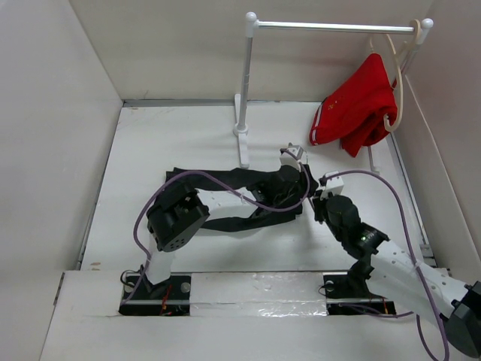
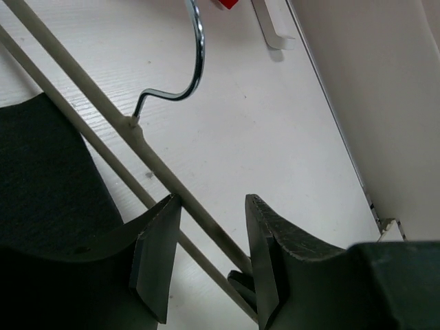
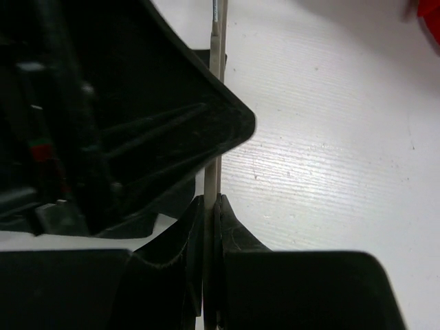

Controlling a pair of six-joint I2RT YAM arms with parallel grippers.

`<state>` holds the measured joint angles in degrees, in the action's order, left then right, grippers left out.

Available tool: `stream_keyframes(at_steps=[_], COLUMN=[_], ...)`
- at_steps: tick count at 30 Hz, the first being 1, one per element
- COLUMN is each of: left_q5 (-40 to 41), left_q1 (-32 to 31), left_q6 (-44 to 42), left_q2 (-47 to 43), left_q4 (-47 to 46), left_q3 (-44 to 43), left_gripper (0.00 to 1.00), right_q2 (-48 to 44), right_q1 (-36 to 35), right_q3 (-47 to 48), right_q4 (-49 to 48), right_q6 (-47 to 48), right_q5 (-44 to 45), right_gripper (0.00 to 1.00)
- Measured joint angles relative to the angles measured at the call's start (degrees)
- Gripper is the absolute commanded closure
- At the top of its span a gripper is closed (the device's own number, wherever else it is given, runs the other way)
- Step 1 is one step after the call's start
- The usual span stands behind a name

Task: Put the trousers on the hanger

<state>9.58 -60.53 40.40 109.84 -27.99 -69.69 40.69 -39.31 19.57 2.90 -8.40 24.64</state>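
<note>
Next, my left gripper grabs the hanger by the bar that carries the hook, which leaves the gap between the bars free for the trousers (image 1: 225, 184).
The black trousers (image 1: 225, 184) lie flat mid-table under my left arm; their dark cloth (image 2: 41, 179) fills the left of the left wrist view. The hanger (image 2: 148, 148) is held up above the table, two thin pale bars with a chrome hook (image 2: 198, 62). My left gripper (image 2: 211, 203) is open, its fingers standing either side of the bars. My right gripper (image 3: 212, 203) is shut on one hanger bar (image 3: 210, 180), and its tip (image 2: 240, 282) shows low between the left fingers. From above, the left gripper (image 1: 301, 174) and the right gripper (image 1: 317, 192) meet at the trousers' right end.
A red garment (image 1: 357, 109) hangs on a cream hanger (image 1: 398, 90) from the white rail (image 1: 338, 27) at the back right. The rack's post and foot (image 1: 242, 143) stand just behind the grippers. Walls close in on the left, back and right.
</note>
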Motion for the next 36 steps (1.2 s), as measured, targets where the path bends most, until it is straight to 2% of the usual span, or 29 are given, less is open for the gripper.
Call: stream_keyframes(at_steps=[6, 11, 15, 16, 17, 18, 19, 21, 22, 25, 29, 30, 31, 32, 33, 34, 36], left_q5=[0.1, 0.0, -0.1, -0.2, -0.4, -0.4, -0.3, -1.0, -1.3, -2.2, -3.6, -3.9, -4.1, -4.1, -4.0, -4.0, -3.6], left_q1=[0.0, 0.0, 0.2, 0.2, 0.2, 0.1, 0.1, 0.2, 0.2, 0.7, 1.7, 2.0, 2.2, 2.4, 2.5, 2.6, 2.3], left_q6=[0.0, 0.6, 2.5, 3.3, 4.3, 5.2, 5.7, 6.1, 5.8, 5.7, 8.2, 9.0, 9.7, 10.4, 11.1, 11.6, 12.7], left_q2=[2.5, 3.1, 3.7, 3.8, 3.9, 3.9, 3.9, 3.9, 3.9, 3.9, 3.9, 3.9, 3.8, 3.7, 3.3, 2.7, 1.1], left_q4=[0.4, 0.9, 0.3, 0.3, 0.2, -0.2, -0.5, -0.9, -1.3, -4.1, -7.5, -8.5, -9.6, -11.0, -12.3, -13.4, -15.7], left_q3=[-2.1, -2.1, -2.4, -2.6, -2.7, -2.8, -2.8, -2.4, -1.9, 1.8, 8.8, 10.2, 11.2, 12.4, 13.8, 15.0, 17.8], left_gripper=[0.63, 0.7, 0.88, 0.99, 1.0, 1.0, 1.0, 1.0, 1.0, 1.0, 1.0, 1.0, 1.0, 1.0, 1.0, 1.0, 1.0], right_q2=[1.1, -0.9, -0.9, -0.9, -0.9, -0.8, -0.8, -0.9, -0.9, -2.8, -9.7, -11.9, -14.1, -16.0, -17.7, -19.0, -19.6], right_q1=[-0.7, -1.3, -1.7, -2.0, -2.3, -2.5, -3.0, -3.4, -3.7, -5.2, -6.3, -6.5, -6.5, -6.5, -6.5, -6.5, -6.5], right_q3=[-0.2, -0.8, -1.4, -1.4, -1.4, -1.4, -1.4, -1.0, -0.8, -0.3, 1.7, 2.4, 3.0, 3.6, 4.1, 4.6, 5.0], right_q4=[-0.6, -0.2, 0.3, 0.6, 1.0, 1.3, 1.5, 2.6, 4.1, 8.0, 13.9, 14.8, 15.5, 16.3, 16.5, 16.7, 16.4], right_q6=[0.0, 0.0, -0.2, -0.3, -0.5, -0.7, -0.9, -2.3, -2.9, -4.0, -5.4, -5.6, -5.8, -5.8, -6.2, -6.6, -6.9], right_q5=[1.0, 2.2, 2.6, 2.8, 2.9, 3.0, 3.5, 3.8, 3.2, 0.9, -2.7, -3.3, -3.7, -3.8, -3.8, -3.6, -3.7], right_gripper=[1.0, 1.0, 1.0, 1.0, 0.98, 0.93, 0.78, 0.59, 0.42, 0.31, 0.29, 0.31, 0.56, 0.71, 0.8, 0.93, 1.0])
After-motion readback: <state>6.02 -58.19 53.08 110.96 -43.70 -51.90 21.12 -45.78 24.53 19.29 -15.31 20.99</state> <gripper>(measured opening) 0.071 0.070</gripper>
